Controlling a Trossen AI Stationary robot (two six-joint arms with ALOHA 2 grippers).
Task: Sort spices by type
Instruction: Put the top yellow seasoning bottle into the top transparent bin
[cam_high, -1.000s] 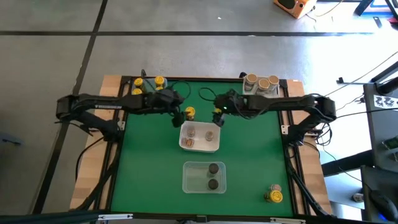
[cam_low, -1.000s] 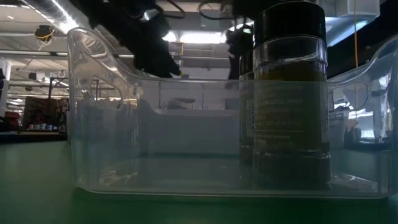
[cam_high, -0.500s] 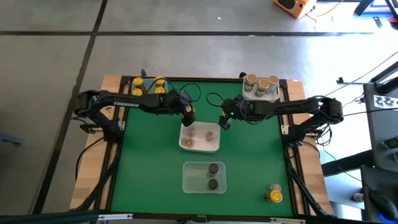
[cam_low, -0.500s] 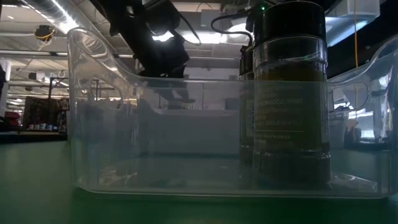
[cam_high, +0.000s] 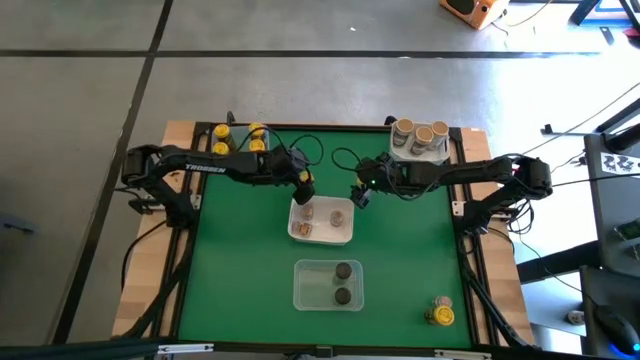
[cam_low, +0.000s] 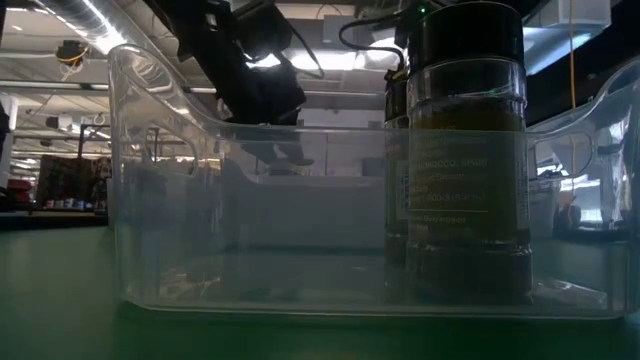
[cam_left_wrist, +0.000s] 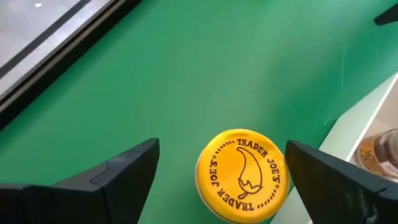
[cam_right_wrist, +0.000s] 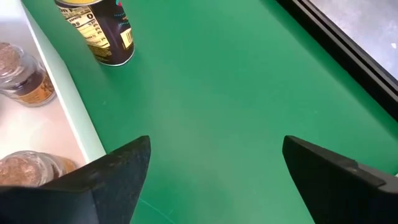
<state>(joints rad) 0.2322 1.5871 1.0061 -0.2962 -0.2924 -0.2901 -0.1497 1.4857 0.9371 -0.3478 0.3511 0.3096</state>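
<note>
The jar should be sorted among the other yellow-lidded jars in the bin, so my left gripper should next grab its yellow end with the cap (cam_high: 306, 176) (cam_left_wrist: 242, 176).
A jar with a yellow lid (cam_left_wrist: 242, 174) stands upright on the green mat next to the white bin (cam_left_wrist: 367, 118). My left gripper (cam_left_wrist: 222, 144) is open right above it, one finger on each side of the lid, touching nothing; it also shows in the high view (cam_high: 303, 186). My right gripper (cam_high: 357, 196) is open and empty over the mat at the white bin's far right corner. Its wrist view shows the same yellow-lidded jar (cam_right_wrist: 99, 31) and tan-lidded jars (cam_right_wrist: 22, 71) inside the white bin.
A clear bin (cam_high: 305, 285) near the front holds two dark-lidded jars (cam_high: 343, 282). Yellow-lidded jars (cam_high: 236, 135) stand at the far left. Tan-lidded jars (cam_high: 420, 133) stand in a bin at the far right. Two jars (cam_high: 441, 311) stand at the near right corner.
My left gripper has gone toward the table's right edge and come over the yellow-lidded jar, which was uncovered a second ago. My right gripper has drawn back a little toward the right edge. Both have been still for the last half second.
</note>
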